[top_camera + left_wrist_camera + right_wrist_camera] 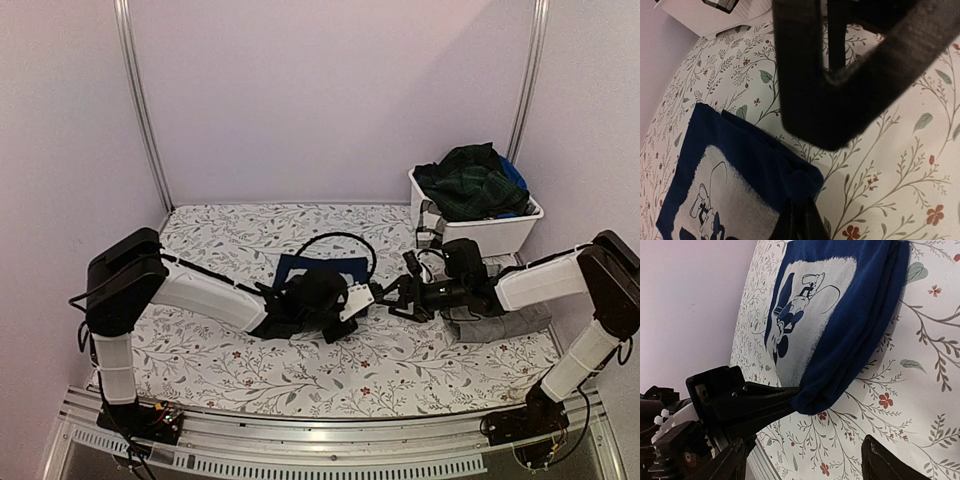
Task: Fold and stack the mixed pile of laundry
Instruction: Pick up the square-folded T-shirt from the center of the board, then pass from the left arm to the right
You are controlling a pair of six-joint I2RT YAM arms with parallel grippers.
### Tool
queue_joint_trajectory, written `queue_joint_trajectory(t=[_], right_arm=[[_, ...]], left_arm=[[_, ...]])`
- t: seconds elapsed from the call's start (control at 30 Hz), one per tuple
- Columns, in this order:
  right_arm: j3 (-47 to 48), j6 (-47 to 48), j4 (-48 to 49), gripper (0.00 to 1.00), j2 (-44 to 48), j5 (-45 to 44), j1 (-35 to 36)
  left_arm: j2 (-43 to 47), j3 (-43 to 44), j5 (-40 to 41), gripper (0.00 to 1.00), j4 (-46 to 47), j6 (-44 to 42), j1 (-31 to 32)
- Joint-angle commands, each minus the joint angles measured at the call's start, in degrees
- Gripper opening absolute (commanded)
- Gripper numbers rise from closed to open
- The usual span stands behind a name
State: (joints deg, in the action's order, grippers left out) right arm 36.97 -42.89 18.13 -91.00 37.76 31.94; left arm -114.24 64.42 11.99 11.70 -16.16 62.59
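Observation:
The navy blue garment (318,268) has to be lifted and flipped for stacking. My right gripper should grab it next by its folded edge, farther along from the corner my left gripper is pinching.
The navy blue garment (318,268) lies folded on the floral cloth, its white cartoon print facing up (720,185) (815,305). My left gripper (361,299) (800,207) is shut on the garment's near right corner; it shows in the right wrist view (755,402) pinching that corner. My right gripper (393,297) (802,452) is open and empty, just right of that corner and facing the left gripper. A folded grey garment (495,326) lies under the right forearm. The dark green plaid garment (470,180) is heaped in the bin.
The white plastic bin (480,229) stands at the back right, with a bright blue cloth (514,176) beside the plaid one. The floral table cloth (230,235) covers the table. Metal rails run up both back corners and along the near edge.

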Motion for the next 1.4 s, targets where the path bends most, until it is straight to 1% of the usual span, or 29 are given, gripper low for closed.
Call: queue_joint_trajectory(t=[0.0,0.07,0.2,0.27,0.4,0.47,0.7,0.8,0.9,0.97,1.03,1.17,1.37], right_arm=[[-3.26,-11.36,10.96,0.83,-2.25,-1.71,2.72],[-3.63,-13.99,13.17,0.87,-3.41,-2.59,3.84],[-4.78,-20.41,19.73,0.88,-6.68,-2.37,4.75],[-5.24,-23.12,22.77,0.85,-8.43,-2.67,4.87],[-4.66,-27.0,27.19,0.69,-12.34,-1.97,5.43],[-3.97,-27.72,27.36,0.68,-13.82,-2.15,5.87],[-4.71,-31.0,29.67,0.68,-17.77,-3.44,6.55],[-4.28,-31.97,31.37,0.64,-19.18,-4.03,6.48],[-3.57,-32.44,32.45,0.57,-20.74,-5.15,6.34],[-3.49,-34.04,34.81,0.52,-22.32,-4.94,6.16],[-3.57,-36.08,37.21,0.49,-23.92,-4.83,5.97],[-3.58,-37.89,38.65,0.49,-26.24,-5.32,5.27],[-1.85,-38.23,38.92,0.48,-28.44,-5.37,5.15]], left_arm=[[2.62,-1.67,-3.63,0.0,1.63,3.46,1.55],[2.98,-2.13,-3.49,0.0,1.91,3.94,2.12],[3.75,-2.73,-3.52,0.0,2.18,4.54,3.07],[4.42,-3.41,-3.5,0.0,2.4,4.74,3.69],[6.43,-4.9,-3.1,0.0,2.56,5.45,5.01],[7.4,-5.75,-3.44,0.0,2.53,6.17,5.27],[11.19,-8.44,-2.6,0.0,2.22,7.31,6.69],[12.45,-9.4,-2.74,0.0,1.96,7.4,7.7],[13.23,-10.28,-2.17,0.0,1.26,7.27,8.94],[13.46,-10.56,-1.77,0.0,0.65,7.15,9.73],[13.6,-10.91,-1.24,0.0,0.25,7.02,10.67],[14.18,-11.45,-0.38,0.0,-0.74,7.01,12.4],[15.54,-12.76,-0.35,0.0,-0.89,7.49,13.48]])
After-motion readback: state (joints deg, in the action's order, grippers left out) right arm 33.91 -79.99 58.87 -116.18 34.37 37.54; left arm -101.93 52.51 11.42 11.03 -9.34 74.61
